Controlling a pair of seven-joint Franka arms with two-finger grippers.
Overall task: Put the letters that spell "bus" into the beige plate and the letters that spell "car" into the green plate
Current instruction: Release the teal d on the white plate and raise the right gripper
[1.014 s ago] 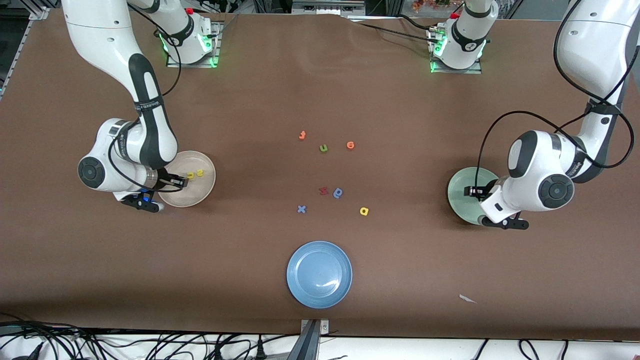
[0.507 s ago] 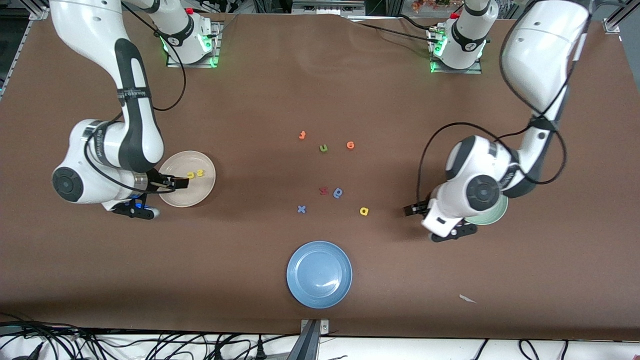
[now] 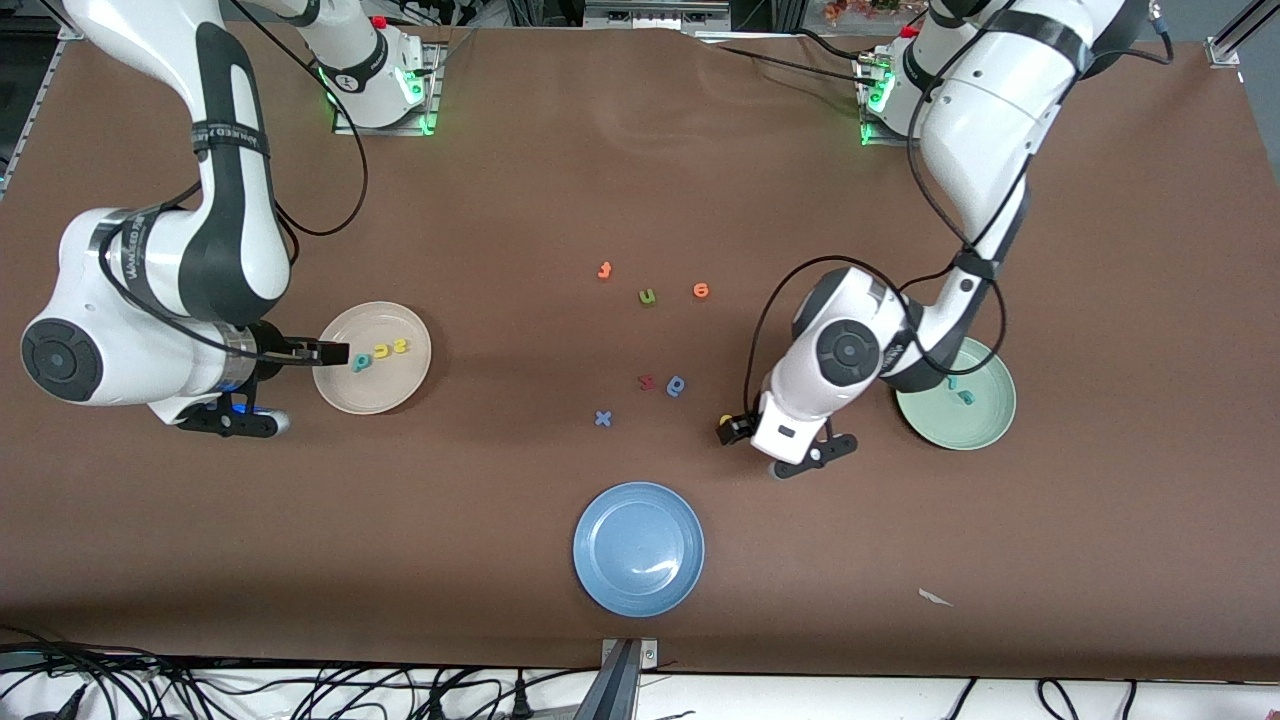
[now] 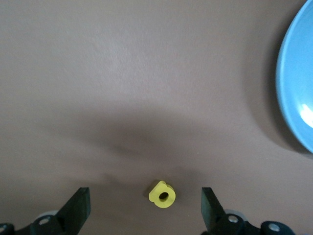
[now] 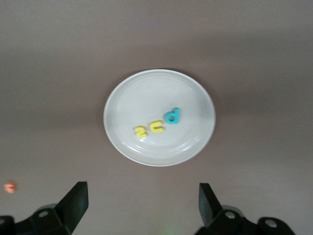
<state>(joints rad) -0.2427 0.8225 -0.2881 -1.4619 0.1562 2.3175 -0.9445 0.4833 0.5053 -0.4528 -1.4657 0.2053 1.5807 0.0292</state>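
Observation:
Next, my left gripper picks up the yellow a by its round loop [image 4: 164, 197] to add it to the green plate for "car".
The beige plate [image 3: 372, 388] [image 5: 146, 95] holds a teal d [image 3: 360, 360] [image 5: 173, 116], a yellow u [image 3: 381, 351] [image 5: 156, 127] and a yellow s [image 3: 400, 346] [image 5: 141, 131]. My right gripper [image 3: 335, 352] [image 5: 142, 188] hangs open and empty over that plate's rim. In the green plate [image 3: 940, 422] lie a thin teal r [image 3: 953, 382] and a teal c [image 3: 966, 397]. The yellow a [image 3: 725, 420] [image 4: 163, 194] lies on the table. My left gripper [image 3: 730, 428] [image 4: 144, 195] is open just above it, with a finger on either side and apart from it.
Loose letters lie mid-table: an orange one [image 3: 604, 270], an olive u [image 3: 647, 296], another orange one [image 3: 701, 290], a red one [image 3: 647, 381], a dark blue looped one [image 3: 677, 385] and a blue x [image 3: 602, 418]. A blue plate [image 3: 638, 548] [image 4: 296, 83] sits near the front edge.
The left arm swung from the green plate to over the yellow a, leaving the teal c and r in the plate. The right gripper opened and drew back; the teal d now lies in the beige plate.

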